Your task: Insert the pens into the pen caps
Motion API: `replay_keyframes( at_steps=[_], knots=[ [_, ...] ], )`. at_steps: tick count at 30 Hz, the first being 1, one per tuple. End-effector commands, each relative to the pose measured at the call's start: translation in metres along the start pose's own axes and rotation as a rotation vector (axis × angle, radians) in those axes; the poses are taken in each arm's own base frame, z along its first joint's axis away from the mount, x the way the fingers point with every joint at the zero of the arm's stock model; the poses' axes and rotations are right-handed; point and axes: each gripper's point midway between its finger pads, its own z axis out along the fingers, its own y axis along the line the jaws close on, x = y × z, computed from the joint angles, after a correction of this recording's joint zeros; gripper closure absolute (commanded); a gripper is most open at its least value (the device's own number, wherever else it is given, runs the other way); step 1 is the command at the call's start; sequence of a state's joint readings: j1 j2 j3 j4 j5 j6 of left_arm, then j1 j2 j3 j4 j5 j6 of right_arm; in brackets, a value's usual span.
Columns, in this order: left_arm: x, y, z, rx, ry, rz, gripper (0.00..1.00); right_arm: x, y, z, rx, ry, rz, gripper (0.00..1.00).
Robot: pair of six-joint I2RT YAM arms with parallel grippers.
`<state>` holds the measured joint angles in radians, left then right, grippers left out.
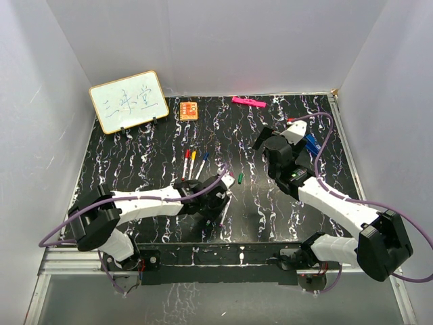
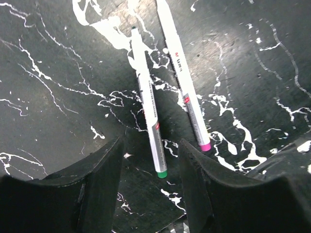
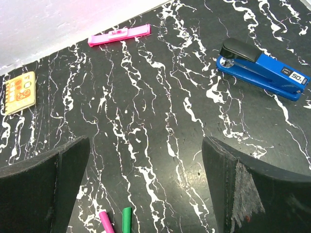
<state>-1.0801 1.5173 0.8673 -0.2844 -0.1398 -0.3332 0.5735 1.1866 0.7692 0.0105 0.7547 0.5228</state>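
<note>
The pen still lies below my open fingers, which are above its rear part (image 2: pixel 155 144). My left gripper should go lower before closing on it.
Two white pens lie side by side on the black marbled table in the left wrist view: a green-ended pen (image 2: pixel 148 104) and a magenta-ended pen (image 2: pixel 182 80). My left gripper (image 2: pixel 150 145) is open and low over them, and the green pen's end lies below its fingers. Three more pens, red (image 1: pixel 186 162), yellow (image 1: pixel 193 162) and blue (image 1: pixel 203 164), lie just beyond my left gripper (image 1: pixel 220 195). A green cap (image 3: pixel 126 219) and a magenta cap (image 3: pixel 104 221) lie at the near edge of the right wrist view. My right gripper (image 3: pixel 146 160) is open and empty above bare table. Other caps are not visible.
A blue stapler (image 3: pixel 262 68) lies right of my right gripper (image 1: pixel 266 141). A flat pink bar (image 3: pixel 120 35) lies by the back wall, an orange card (image 1: pixel 189 110) left of it, and a small whiteboard (image 1: pixel 128 101) stands at the back left.
</note>
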Motion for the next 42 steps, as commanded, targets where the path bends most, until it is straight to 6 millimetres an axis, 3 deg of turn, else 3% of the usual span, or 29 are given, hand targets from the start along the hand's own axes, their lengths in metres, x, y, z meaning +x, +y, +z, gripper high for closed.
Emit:
replay_keyframes(
  at_steps=[1,21,32,42],
  knots=[
    [0.002,0.008,0.004,-0.041,-0.012,0.0,0.54,0.0,0.004,0.002,-0.014,-0.003,0.021,0.02],
    [0.012,0.007,0.023,-0.019,0.137,0.012,0.56,0.008,0.006,0.005,-0.023,0.019,0.018,0.02],
    [0.047,0.0,0.034,0.02,0.423,0.068,0.6,-0.002,0.001,0.002,-0.007,-0.01,0.046,0.02],
    [0.075,0.001,0.044,0.017,0.544,0.054,0.84,-0.006,-0.002,0.002,0.007,-0.021,0.062,0.02]
  ],
)
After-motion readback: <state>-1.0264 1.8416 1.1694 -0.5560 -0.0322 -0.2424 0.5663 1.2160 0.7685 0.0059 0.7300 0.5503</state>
